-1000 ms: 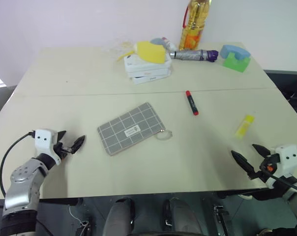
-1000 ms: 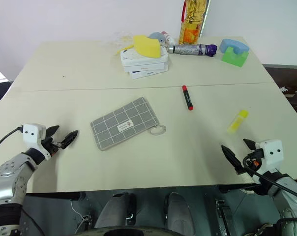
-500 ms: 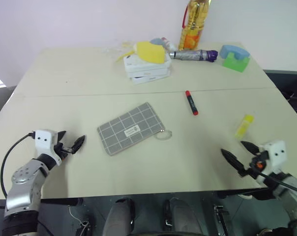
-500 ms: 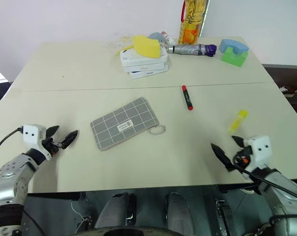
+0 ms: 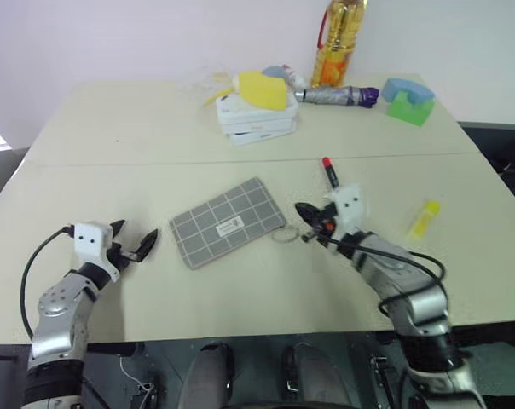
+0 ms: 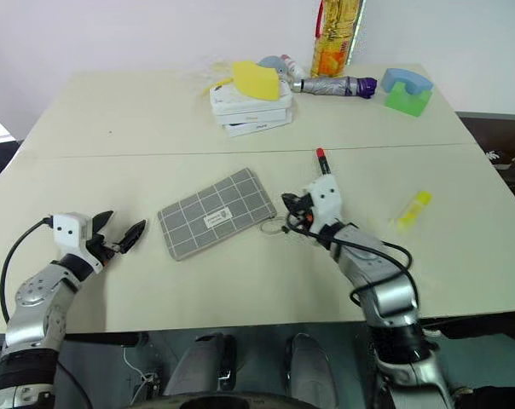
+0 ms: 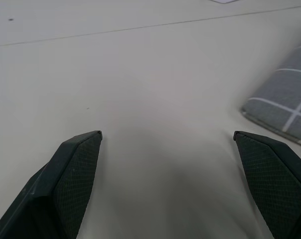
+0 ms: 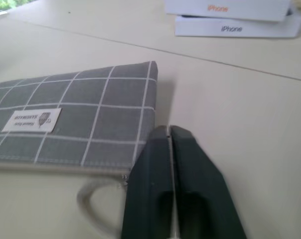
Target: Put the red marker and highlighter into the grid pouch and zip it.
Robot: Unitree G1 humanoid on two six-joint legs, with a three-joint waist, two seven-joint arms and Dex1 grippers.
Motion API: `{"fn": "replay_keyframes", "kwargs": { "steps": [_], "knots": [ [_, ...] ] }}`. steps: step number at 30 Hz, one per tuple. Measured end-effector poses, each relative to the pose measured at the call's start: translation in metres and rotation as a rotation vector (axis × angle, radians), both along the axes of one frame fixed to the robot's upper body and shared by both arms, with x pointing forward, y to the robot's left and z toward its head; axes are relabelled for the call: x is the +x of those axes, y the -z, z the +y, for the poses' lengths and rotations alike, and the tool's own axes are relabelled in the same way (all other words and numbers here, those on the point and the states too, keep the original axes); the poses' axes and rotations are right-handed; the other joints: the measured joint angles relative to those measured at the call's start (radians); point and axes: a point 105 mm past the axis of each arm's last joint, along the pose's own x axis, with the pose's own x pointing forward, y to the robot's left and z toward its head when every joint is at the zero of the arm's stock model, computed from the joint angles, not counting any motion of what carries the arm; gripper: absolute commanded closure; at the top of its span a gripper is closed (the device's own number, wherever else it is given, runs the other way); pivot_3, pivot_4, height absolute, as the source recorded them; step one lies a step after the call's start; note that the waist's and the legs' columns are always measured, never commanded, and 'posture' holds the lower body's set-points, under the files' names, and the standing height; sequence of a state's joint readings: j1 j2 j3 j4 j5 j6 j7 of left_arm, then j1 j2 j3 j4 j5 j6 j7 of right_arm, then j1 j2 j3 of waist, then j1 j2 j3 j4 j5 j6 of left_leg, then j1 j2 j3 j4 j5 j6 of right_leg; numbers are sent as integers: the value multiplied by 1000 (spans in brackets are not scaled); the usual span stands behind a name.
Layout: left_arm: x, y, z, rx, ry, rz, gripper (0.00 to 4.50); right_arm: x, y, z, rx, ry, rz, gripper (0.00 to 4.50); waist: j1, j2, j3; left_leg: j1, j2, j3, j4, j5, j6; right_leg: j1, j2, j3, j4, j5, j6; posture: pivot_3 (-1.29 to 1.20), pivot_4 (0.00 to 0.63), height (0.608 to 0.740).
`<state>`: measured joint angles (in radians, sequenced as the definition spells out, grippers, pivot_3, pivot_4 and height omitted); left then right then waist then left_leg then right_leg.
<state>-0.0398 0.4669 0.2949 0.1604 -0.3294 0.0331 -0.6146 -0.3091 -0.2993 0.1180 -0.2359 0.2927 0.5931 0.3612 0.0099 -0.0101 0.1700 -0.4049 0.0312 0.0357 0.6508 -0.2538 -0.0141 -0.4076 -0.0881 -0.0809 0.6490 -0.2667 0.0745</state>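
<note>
My left gripper grabs the grid pouch by its short end (image 5: 183, 245) opposite the ring pull next, to steady the pouch for filling.
The grid pouch (image 5: 228, 223) lies flat near the table's middle, label up, its ring pull (image 5: 283, 234) at the right corner. My right gripper (image 5: 301, 210) is shut, its tips well above the table near the ring pull (image 8: 90, 204) by the pouch's edge (image 8: 90, 119); it does not touch the ring. Behind that hand the red marker (image 5: 328, 169) shows only its far end. The highlighter (image 5: 425, 219) lies alone to the right. My left gripper (image 5: 138, 247) stands open and empty just left of the pouch, whose corner (image 7: 285, 109) appears past its fingers.
At the back stand stacked white boxes (image 5: 256, 123) with a yellow sponge-like thing (image 5: 263, 88) on top, a folded umbrella (image 5: 336, 95), a yellow bottle (image 5: 336, 43) and a blue-and-green object (image 5: 408, 100). A seam (image 5: 155, 162) crosses the table.
My right arm swung from the table's front right corner leftwards and forward to the pouch's ring pull, and its fingers closed. The left gripper edged slightly toward the pouch, still open.
</note>
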Motion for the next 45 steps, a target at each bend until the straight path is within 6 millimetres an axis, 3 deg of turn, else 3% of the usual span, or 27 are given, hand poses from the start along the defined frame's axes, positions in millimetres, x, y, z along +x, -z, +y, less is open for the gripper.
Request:
{"fn": "replay_keyframes", "kwargs": {
  "steps": [3,8,15,23,29,32,36,39,45],
  "knots": [
    [0,-1,-4,11,25,-8,0,8,9,20,-56,-16,18,4438,0,0,0,0,0,0,-1,0,0,-1,0,0,0,0,0,0,150,740],
    [-6,1,-2,33,41,0,0,15,28,36,-97,-7,77,4438,-4,0,0,-1,1,0,-1,0,0,-1,0,0,0,0,0,0,150,740],
    [-26,-5,1,267,191,-5,0,19,33,43,-39,54,175,4438,-19,-1,-1,-1,1,-1,-1,0,0,-1,0,0,0,0,0,0,150,740],
    [-33,-13,-38,591,526,-150,0,19,33,42,8,58,204,4438,-19,-1,-2,-1,1,-1,-2,0,0,-1,-1,0,0,0,0,0,150,740],
    [-14,-19,-65,756,679,-328,0,19,33,44,14,56,208,4438,-21,-1,-2,-1,1,0,-2,0,0,-1,0,-1,0,0,0,0,150,740],
    [-5,-20,-74,805,732,-390,872,19,33,44,9,62,205,4500,-20,-1,-2,-1,0,1,-2,0,0,-1,0,-1,0,0,0,0,150,740],
    [-4,-11,-91,796,809,-442,2942,18,33,46,3,65,199,4500,-23,-1,-2,-1,1,2,-2,0,0,-2,0,-1,0,0,0,0,150,740],
    [-2,-18,-97,809,837,-511,4447,19,34,44,1,76,199,4500,-21,-1,-2,-1,1,2,-2,0,0,-2,-1,-1,0,0,0,0,150,740],
    [-1,-19,-98,785,850,-522,4447,18,33,43,2,88,183,4500,-20,-1,-3,-1,0,2,-2,0,0,-1,-1,-1,0,0,0,0,150,740]
  ]
}}
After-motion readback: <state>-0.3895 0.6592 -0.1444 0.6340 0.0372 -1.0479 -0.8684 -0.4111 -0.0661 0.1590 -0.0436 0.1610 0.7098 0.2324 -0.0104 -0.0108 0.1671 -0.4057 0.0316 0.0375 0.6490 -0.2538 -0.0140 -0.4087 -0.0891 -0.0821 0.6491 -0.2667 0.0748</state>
